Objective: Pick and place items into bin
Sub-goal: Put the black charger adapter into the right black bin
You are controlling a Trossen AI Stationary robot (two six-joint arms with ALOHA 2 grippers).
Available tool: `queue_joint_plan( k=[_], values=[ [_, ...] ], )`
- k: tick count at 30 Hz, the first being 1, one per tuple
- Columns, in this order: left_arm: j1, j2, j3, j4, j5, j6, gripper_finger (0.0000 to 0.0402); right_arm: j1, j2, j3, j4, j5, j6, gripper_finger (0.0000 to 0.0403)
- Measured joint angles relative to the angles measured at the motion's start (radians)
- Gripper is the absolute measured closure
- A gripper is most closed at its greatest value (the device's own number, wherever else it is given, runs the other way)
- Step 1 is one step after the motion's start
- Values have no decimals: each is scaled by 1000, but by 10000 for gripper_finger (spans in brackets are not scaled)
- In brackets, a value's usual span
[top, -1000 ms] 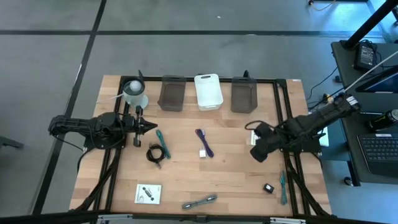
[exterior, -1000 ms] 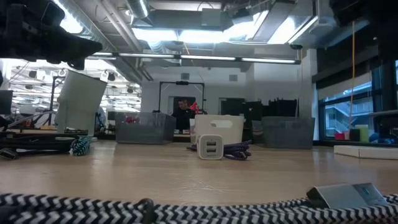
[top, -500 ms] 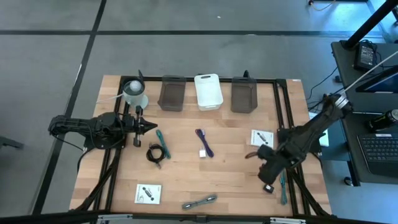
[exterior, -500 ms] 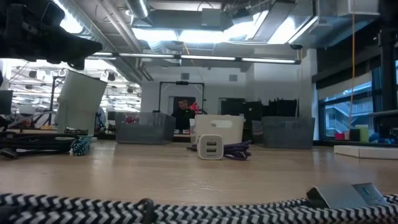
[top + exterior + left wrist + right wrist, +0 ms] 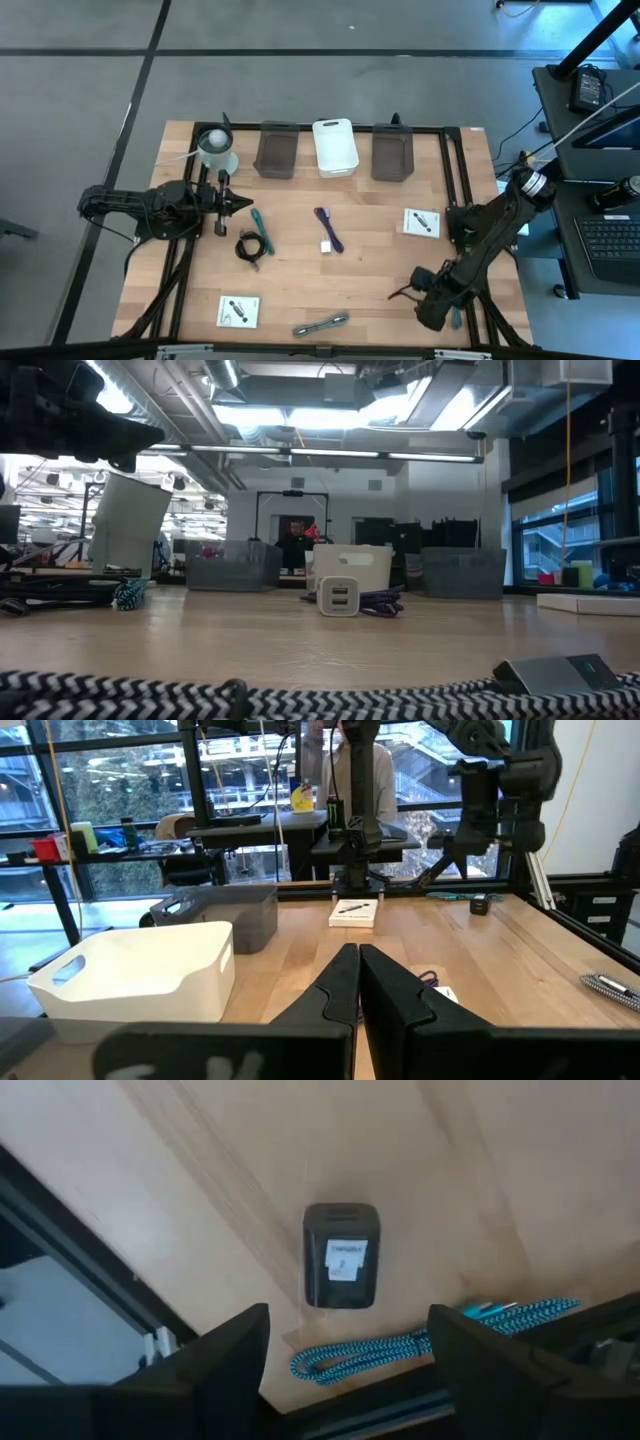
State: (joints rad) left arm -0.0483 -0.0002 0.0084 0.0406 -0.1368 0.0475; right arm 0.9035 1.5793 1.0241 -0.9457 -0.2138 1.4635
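Note:
My right gripper is to take hold of the small black cube next, by the sides on either side of its label (image 5: 342,1265), to place it into a bin.
My right gripper (image 5: 345,1370) hangs open near the table's front right, its fingers pointing down, still above a small black cube (image 5: 341,1268) without touching it. A teal cable (image 5: 420,1348) lies just beside the cube. In the high view the gripper (image 5: 430,300) hides the cube. My left gripper (image 5: 240,204) waits shut at the left, touching nothing. On the table lie a coiled black cable (image 5: 252,244), a purple cable (image 5: 328,228), a white cube (image 5: 326,246) and two flat white boxes (image 5: 239,311) (image 5: 421,222). The white bin (image 5: 335,146) stands at the far edge.
Two grey bins (image 5: 277,149) (image 5: 391,152) flank the white bin. A pale cup with a ball (image 5: 214,148) stands at the far left. A second teal cable (image 5: 262,228) lies by the black coil. A grey braided piece (image 5: 320,324) lies at the near edge. Black frame rails (image 5: 462,190) run along the table's right side.
My right gripper has gone from above the right-hand box toward the table's near edge and down, and now stands over the small black cube. The box it covered now shows.

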Motion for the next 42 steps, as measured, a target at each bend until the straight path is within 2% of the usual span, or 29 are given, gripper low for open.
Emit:
queue_joint_plan(
  k=[21,25,31,42],
  values=[
    [0,0,0,0,0,0,396,12,192,0,69,1,-6,130],
    [0,0,0,0,0,0,396,27,222,0,76,-17,-5,160],
    [0,0,0,0,0,0,395,33,226,1,83,-20,-3,260],
    [0,0,0,0,0,0,396,21,208,27,73,-11,-2,259]
  ],
)
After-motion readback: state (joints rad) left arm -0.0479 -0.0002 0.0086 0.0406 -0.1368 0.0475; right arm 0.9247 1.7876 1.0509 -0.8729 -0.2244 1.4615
